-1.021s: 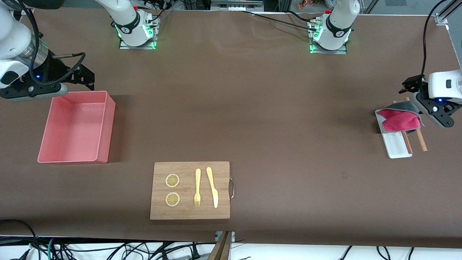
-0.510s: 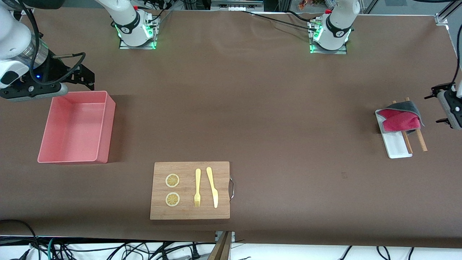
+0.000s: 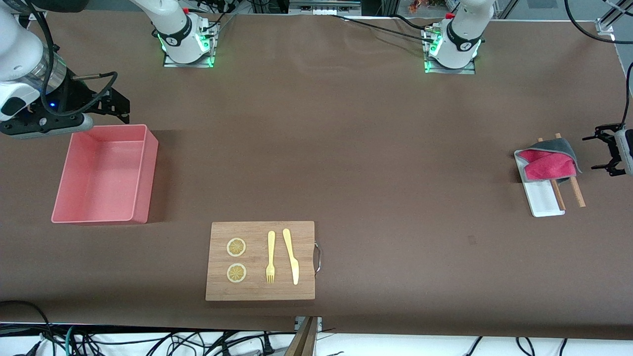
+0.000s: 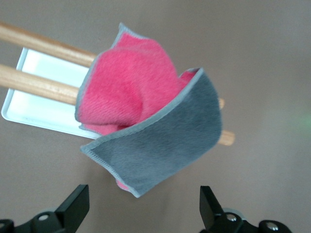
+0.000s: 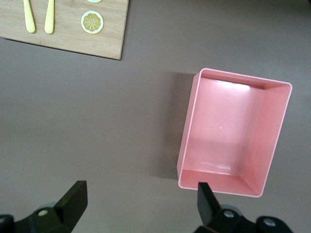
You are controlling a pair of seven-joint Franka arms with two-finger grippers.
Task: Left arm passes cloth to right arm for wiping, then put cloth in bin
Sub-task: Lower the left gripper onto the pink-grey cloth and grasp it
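My left gripper grabs the cloth by its dark grey flap [image 3: 566,149] [image 4: 163,141] next, to hand the cloth across for wiping.
The cloth [image 3: 549,162], magenta-red with a dark grey flap folded over it, lies on a small white tray [image 3: 544,200] at the left arm's end of the table. My left gripper [image 3: 597,153] is open and empty just beside the cloth, toward the table's end. In the left wrist view the cloth [image 4: 146,121] sits ahead of the spread fingers [image 4: 75,206], apart from them. My right gripper [image 3: 118,106] waits open and empty above the table by the pink bin [image 3: 148,173], which is empty. The bin [image 5: 187,131] also shows in the right wrist view.
Two wooden sticks [image 3: 576,190] run lengthwise, raised above the white tray, under the cloth. A wooden board [image 3: 306,262] with two lemon slices, a yellow fork and a yellow knife lies near the front camera, midway along the table.
My left gripper has drawn back from right beside the cloth toward the table's end. The cloth and the right arm have not moved.
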